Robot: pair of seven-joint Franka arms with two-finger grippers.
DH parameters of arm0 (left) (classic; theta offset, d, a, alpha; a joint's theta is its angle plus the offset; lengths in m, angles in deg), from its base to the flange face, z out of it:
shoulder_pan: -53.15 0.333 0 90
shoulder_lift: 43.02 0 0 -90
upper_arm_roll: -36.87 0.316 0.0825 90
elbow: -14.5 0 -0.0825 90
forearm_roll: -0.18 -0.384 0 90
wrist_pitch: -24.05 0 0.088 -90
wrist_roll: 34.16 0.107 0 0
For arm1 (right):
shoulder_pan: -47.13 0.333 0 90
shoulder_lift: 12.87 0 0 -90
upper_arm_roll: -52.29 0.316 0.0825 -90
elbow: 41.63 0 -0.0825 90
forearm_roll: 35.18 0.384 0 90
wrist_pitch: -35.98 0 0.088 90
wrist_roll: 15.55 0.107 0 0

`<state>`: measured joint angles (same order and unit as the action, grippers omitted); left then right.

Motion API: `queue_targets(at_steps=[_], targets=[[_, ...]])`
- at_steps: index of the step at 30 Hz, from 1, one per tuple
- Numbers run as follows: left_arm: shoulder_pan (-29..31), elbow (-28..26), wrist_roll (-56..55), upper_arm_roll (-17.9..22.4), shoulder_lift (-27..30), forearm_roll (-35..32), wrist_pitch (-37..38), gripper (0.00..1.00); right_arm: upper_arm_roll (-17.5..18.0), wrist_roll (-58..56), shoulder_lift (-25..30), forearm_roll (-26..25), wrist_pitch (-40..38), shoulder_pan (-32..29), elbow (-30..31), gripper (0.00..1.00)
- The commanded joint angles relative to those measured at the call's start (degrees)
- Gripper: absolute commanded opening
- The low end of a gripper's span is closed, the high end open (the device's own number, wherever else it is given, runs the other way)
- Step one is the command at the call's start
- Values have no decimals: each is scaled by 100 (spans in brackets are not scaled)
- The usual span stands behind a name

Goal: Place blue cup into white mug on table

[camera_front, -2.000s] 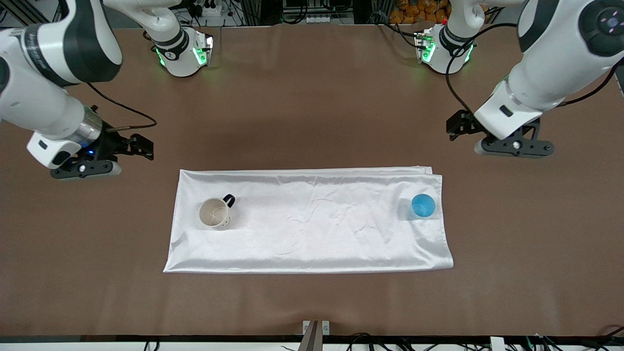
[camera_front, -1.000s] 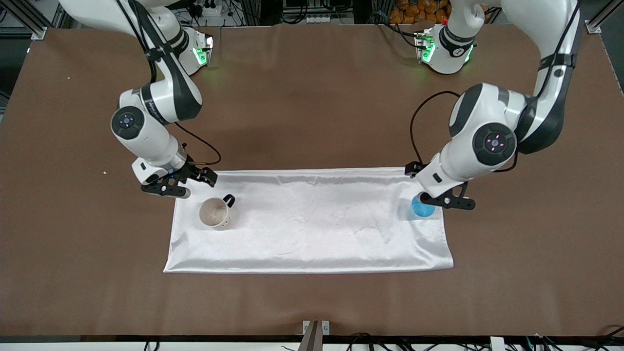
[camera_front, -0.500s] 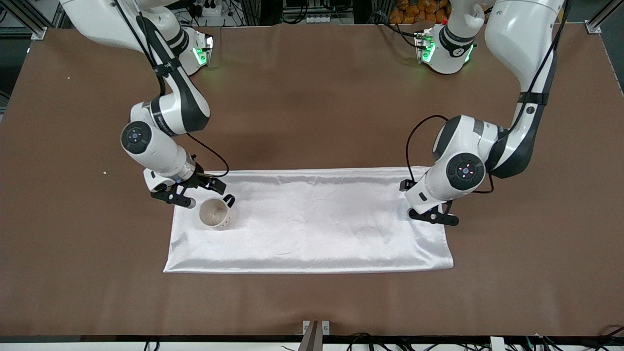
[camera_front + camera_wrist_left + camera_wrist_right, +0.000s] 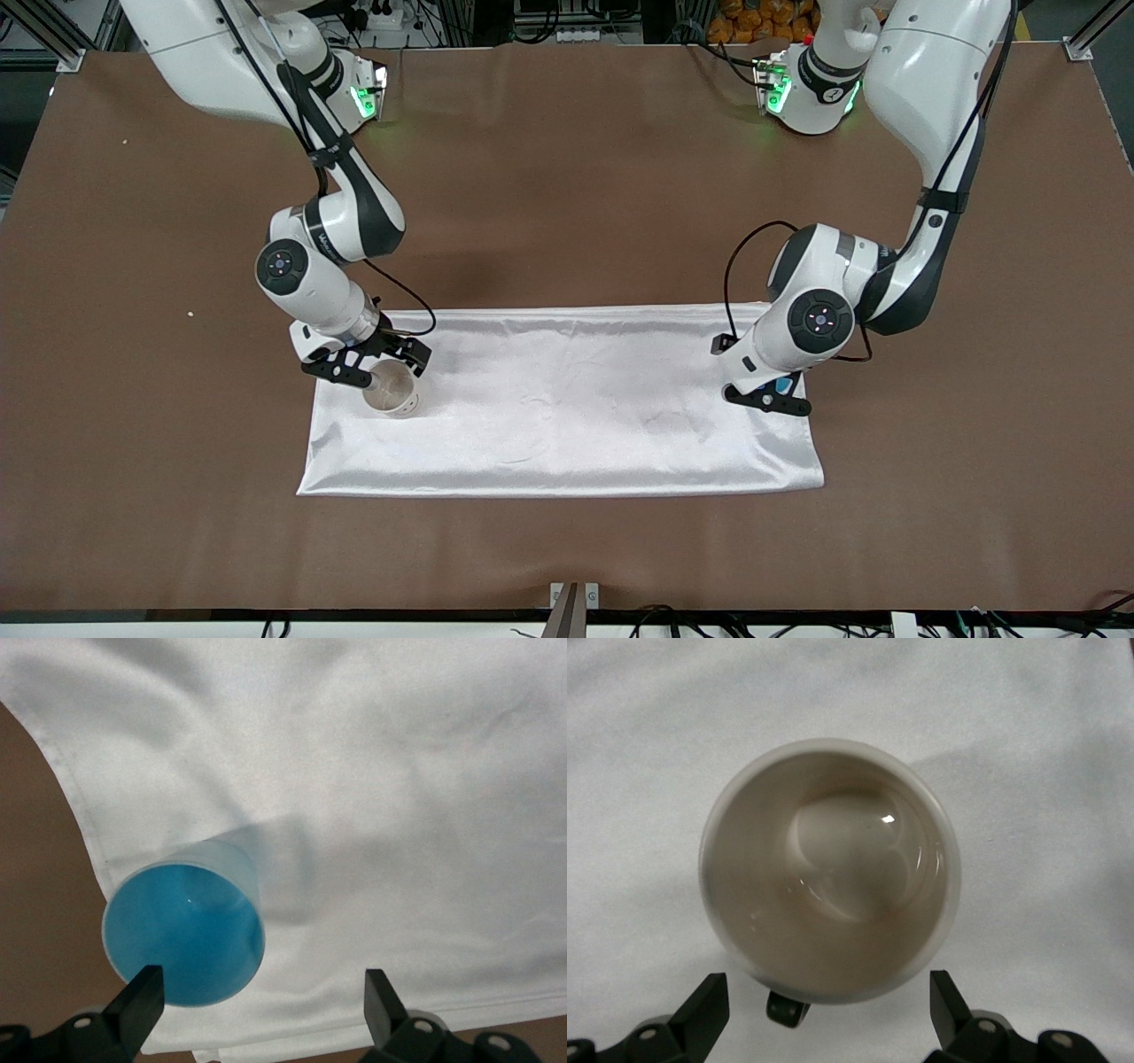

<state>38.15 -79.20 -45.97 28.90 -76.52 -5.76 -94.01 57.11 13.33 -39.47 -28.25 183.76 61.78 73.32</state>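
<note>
The right gripper grabs the mug by its dark handle (image 4: pixel 788 1010) next, so that the white mug's opening (image 4: pixel 831 870) stays free to receive the blue cup.
The blue cup (image 4: pixel 183 935) stands upright on the white cloth near the left arm's end; the front view shows only a sliver of the blue cup (image 4: pixel 782 386) under the left arm's hand. My left gripper (image 4: pixel 261 1001) hangs open just above it, the cup's rim close to one finger (image 4: pixel 142 999) and mostly outside the gap. The white mug (image 4: pixel 828 873) stands upright with a beige inside near the cloth's right arm's end, its dark handle (image 4: pixel 787 1010) showing between the fingers. My right gripper (image 4: pixel 827 1005) is open, low over the mug (image 4: pixel 392 392), gripping nothing.
The wrinkled white cloth (image 4: pixel 567 408) lies across the middle of the brown table (image 4: pixel 567 177). Both arm bases stand along the table's edge farthest from the front camera. A small metal bracket (image 4: pixel 574 595) sits at the edge nearest the front camera.
Both arms have swung in and come down over the cloth. The right gripper now hangs over the mug, and the left hand now covers most of the cup. Both stayed open.
</note>
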Motion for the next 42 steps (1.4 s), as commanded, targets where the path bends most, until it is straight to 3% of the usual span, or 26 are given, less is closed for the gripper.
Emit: queue_targets(at_steps=[1, 7, 8, 9, 11, 12, 15, 18, 23, 31, 33, 42], targets=[[-4, 44, -102, -11, -183, -180, -199, 100, -6, -23, -275, 10, 5, 12, -341, 100], [-4, 44, -102, -3, -297, -180, -287, 100, -15, -23, -451, -113, 118, 3, -473, 100], [-4, 44, -102, -3, -324, -180, -313, 100, -24, -31, -477, -148, 197, -5, -464, 95], [-4, 44, -102, -3, -333, -180, -331, 100, -24, -31, -486, -183, 268, -6, -464, 84], [5, 44, -102, -3, -368, -172, -392, 100, -24, -31, -547, -271, 356, -6, -464, 43], [-4, 44, -102, -3, -377, -171, -401, 100, -24, -31, -556, -306, 383, -14, -464, 28], [5, 44, -102, -3, -386, -171, -401, 97, -24, -31, -565, -403, 471, -41, -464, 0], [5, 44, -102, -3, -386, -171, -401, 86, -24, -31, -556, -429, 480, -49, -464, 0], [5, 35, -93, -3, -377, -180, -393, 45, -24, -31, -556, -429, 471, -32, -464, 0], [-4, -44, -128, -20, -324, -681, -366, 4, -24, -23, -469, -438, 365, 47, -429, 0], [-4, -61, -155, -11, -306, -699, -366, 0, -24, -5, -425, -438, 304, 82, -429, 0], [-13, -70, -374, -29, -254, -699, -331, 0, -24, 83, 32, -438, -336, 240, -385, 0]])
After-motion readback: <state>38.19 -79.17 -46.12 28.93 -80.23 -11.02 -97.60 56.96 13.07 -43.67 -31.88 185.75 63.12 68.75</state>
